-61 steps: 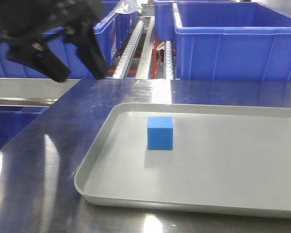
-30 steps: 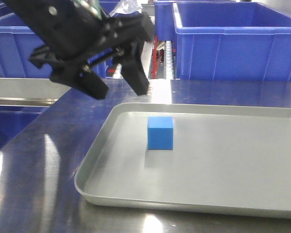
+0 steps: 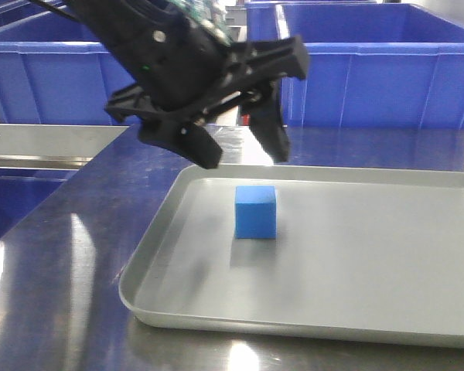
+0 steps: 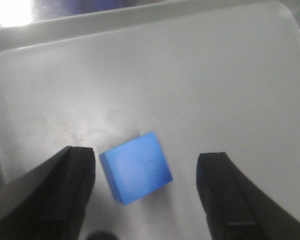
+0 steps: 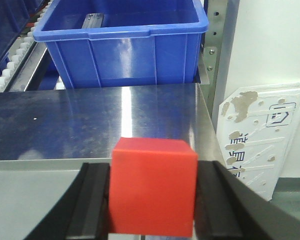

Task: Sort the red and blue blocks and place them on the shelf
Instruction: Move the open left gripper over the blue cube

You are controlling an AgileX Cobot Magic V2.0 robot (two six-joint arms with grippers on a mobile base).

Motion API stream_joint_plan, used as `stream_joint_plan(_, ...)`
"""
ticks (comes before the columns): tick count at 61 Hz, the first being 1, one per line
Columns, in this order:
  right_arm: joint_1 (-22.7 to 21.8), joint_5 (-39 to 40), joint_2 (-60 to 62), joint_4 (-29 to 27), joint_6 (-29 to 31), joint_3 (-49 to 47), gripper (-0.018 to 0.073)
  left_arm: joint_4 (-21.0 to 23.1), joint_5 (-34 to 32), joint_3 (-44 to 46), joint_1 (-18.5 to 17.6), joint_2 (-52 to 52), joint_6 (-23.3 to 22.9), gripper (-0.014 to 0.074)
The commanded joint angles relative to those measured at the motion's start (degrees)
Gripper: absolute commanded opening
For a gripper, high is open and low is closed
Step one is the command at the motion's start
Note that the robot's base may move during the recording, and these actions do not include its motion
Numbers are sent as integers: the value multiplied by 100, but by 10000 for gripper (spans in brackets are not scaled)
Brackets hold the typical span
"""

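Note:
I will next grip the sky-blue block (image 3: pixel 255 211) by its opposite sides with my left gripper, to sort it onto the shelf (image 3: pixel 46 144).
A sky-blue block (image 3: pixel 255 211) stands on the pale grey tray (image 3: pixel 151 267). My left gripper (image 3: pixel 243 154) hovers open just above and behind it. In the left wrist view the blue block (image 4: pixel 136 167) lies between the two black fingers (image 4: pixel 72 190), nearer the left one and touching neither. My right gripper (image 5: pixel 152 202) is shut on the red block (image 5: pixel 152 187), held above the steel tabletop (image 5: pixel 90 120). It faces the shelf's blue bin (image 5: pixel 122 45). The right gripper does not show in the front view.
Large blue bins (image 3: pixel 371 69) stand on the shelf behind the tray, above a steel rail (image 3: pixel 46 143). White rollers (image 5: pixel 10 70) run to the left of the bin. A white panel (image 5: pixel 260 135) leans past the table's right edge.
My left gripper has swung right and down, from in front of the left bin to just above the blue block. The block has not moved.

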State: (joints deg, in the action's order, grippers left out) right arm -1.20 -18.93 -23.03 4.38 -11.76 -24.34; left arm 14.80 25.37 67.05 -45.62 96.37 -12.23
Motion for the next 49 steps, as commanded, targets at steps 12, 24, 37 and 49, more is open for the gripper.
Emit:
stream_joint_plan(12, -40, 560, -21, 85, 19, -172, 49, 18, -120, 251, -136, 25, -251, 481)
stream_joint_plan(24, -40, 560, -21, 85, 19, -172, 49, -187, -51, 251, -136, 70, -587, 481)
stream_joint_plan(37, -40, 560, -21, 85, 19, -172, 49, -254, -153, 251, -136, 104, -691, 481)
stream_joint_plan(49, -40, 560, -21, 85, 19, -172, 49, -278, -159, 251, -136, 251, -796, 481)
